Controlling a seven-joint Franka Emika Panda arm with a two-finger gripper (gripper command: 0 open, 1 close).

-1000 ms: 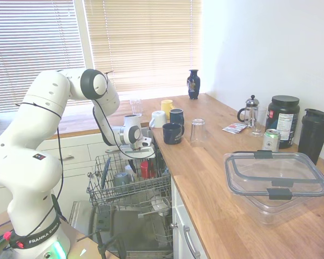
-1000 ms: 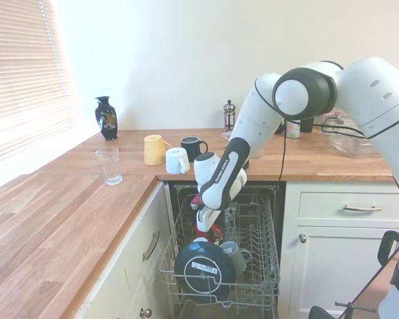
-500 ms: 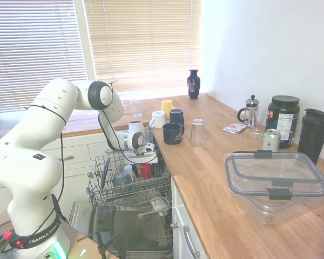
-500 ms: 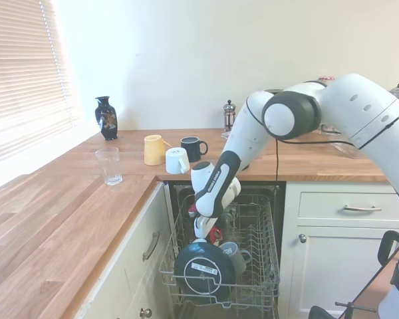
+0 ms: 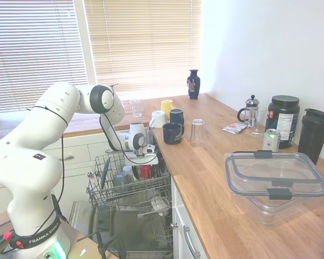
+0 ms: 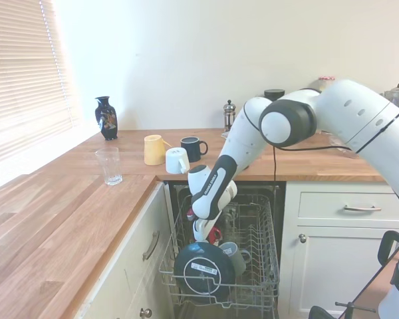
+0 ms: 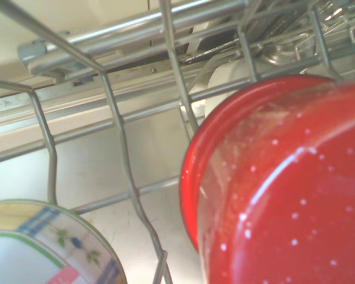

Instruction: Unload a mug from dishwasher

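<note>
The red mug's side fills my gripper's reach, level with the rack wires, so it is now time to close. Closing now would catch the mug.
The red mug (image 5: 146, 171) stands in the grey wire rack (image 5: 107, 190) of the open dishwasher (image 5: 132, 229), set among white cabinet fronts. My gripper (image 5: 142, 163) hangs low over the rack, right at the mug's top; whether it touches the mug is hidden. From the other side, the gripper (image 6: 201, 230) sits just left of the red mug (image 6: 215, 234) inside the rack (image 6: 261, 266). In the wrist view the glossy red mug (image 7: 278, 189) fills the right half, very close, with rack wires (image 7: 121, 160) beside it.
A grey mug (image 5: 120, 179) and a dark round dish (image 6: 203, 264) also sit in the rack. On the wooden counter stand yellow (image 5: 166, 107), white (image 5: 158, 118) and navy (image 5: 173, 133) mugs, a glass (image 5: 197, 131) and a clear lidded container (image 5: 275, 175). A patterned cup (image 7: 41, 248) shows in the wrist view.
The arm has dropped and folded in, bringing the gripper down from above the rack to the red mug's top. The mug has not moved.
</note>
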